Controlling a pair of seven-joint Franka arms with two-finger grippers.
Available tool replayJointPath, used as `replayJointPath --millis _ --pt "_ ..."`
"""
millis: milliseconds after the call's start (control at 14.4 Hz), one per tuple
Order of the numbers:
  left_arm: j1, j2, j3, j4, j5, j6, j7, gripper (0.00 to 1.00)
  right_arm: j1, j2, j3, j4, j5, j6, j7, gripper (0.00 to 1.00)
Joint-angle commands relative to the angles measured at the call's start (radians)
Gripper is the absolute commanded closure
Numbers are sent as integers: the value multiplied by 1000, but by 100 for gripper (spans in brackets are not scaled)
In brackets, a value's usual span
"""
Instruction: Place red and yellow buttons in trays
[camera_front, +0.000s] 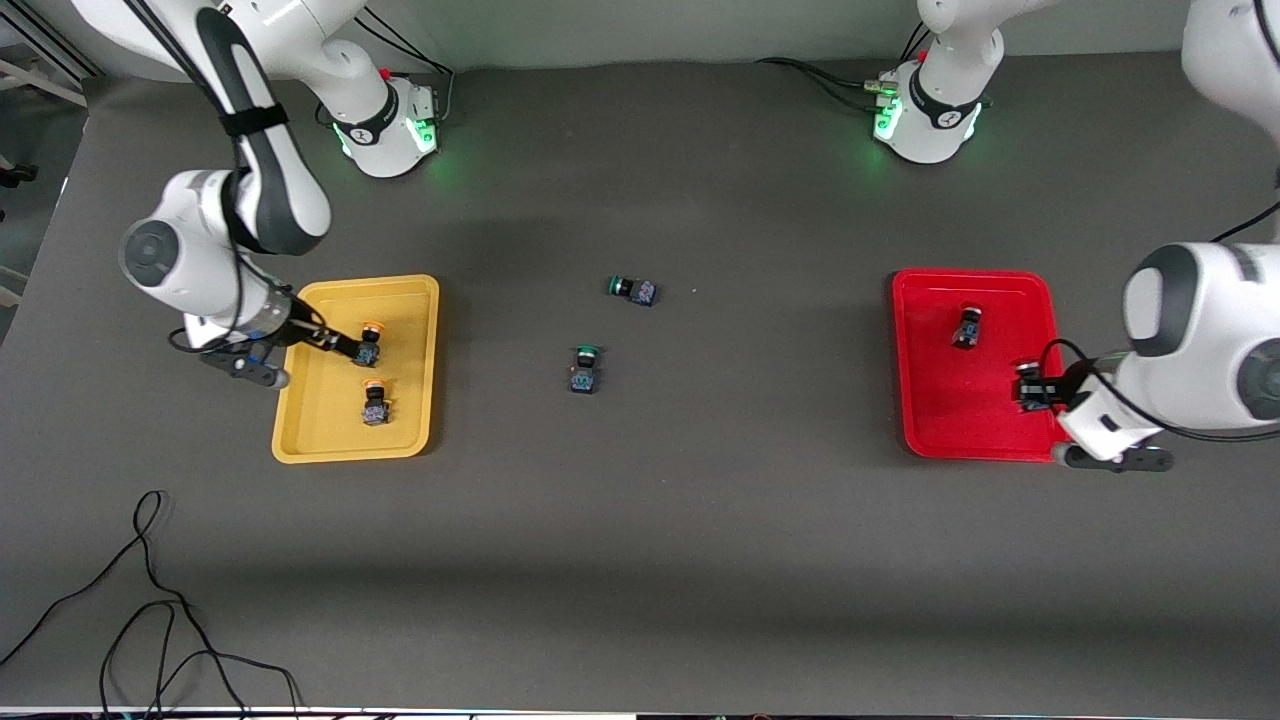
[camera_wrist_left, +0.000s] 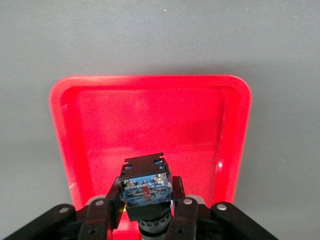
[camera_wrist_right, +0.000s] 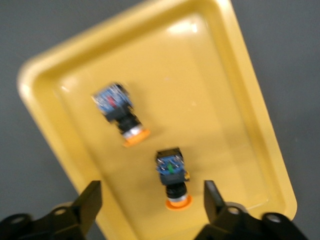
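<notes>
The black-and-blue button still hangs above the red tray's bottom and would fall from an open left gripper, so it is too early to release. My left gripper lowers the button first.
My left gripper is shut on a button with a black-and-blue body, its cap hidden, over the red tray at the edge toward the left arm's end. The tray also shows in the left wrist view. A second button lies in that tray. My right gripper is open and empty over the yellow tray. Two orange-yellow buttons lie in it. In the right wrist view one orange-capped button lies just ahead of the open fingers and the other lies deeper in the tray.
Two green-capped switches lie on the dark table between the trays. A loose black cable curls near the table's front edge at the right arm's end.
</notes>
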Motion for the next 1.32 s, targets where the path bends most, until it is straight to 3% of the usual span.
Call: replayJointPath --millis 0,209,278,348,487,627,766,835,905,1114,1253 --pt "-8 -27 -9 -120 8 114 11 100 6 -61 -27 235 -16 -252 -55 0" --pt "-16 13 -9 -155 8 199 1 100 20 -63 -12 484 -39 -446 -65 0" --pt "-17 25 -9 -173 8 238 1 93 16 -64 0 559 -60 -492 -75 0" --pt "-17 28 -9 -199 8 273 -1 77 -1 -64 29 627 -62 -546 -125 0" --pt "-19 28 -9 -221 8 287 -6 0 -102 -64 130 734 -62 -653 -211 0" --pt "-21 10 -15 -215 8 258 -9 0 -313 -78 338 802 -56 -765 -268 0" --pt "-30 -34 -21 -175 4 166 -24 0 -537 -96 584 796 -65 -770 -277 0" --pt "-46 -64 -29 -137 4 94 -47 0 -613 -89 659 793 -68 -769 -279 0" --pt "-57 -99 -34 -93 4 1 -76 0 -648 -81 691 793 -68 -769 -280 0" --pt "-97 -170 -66 108 -6 -284 -162 0 -661 -70 692 793 -66 -764 -349 0" --pt "-97 -177 -98 238 0 -403 -151 0 -669 -72 692 794 -65 -772 -336 0"
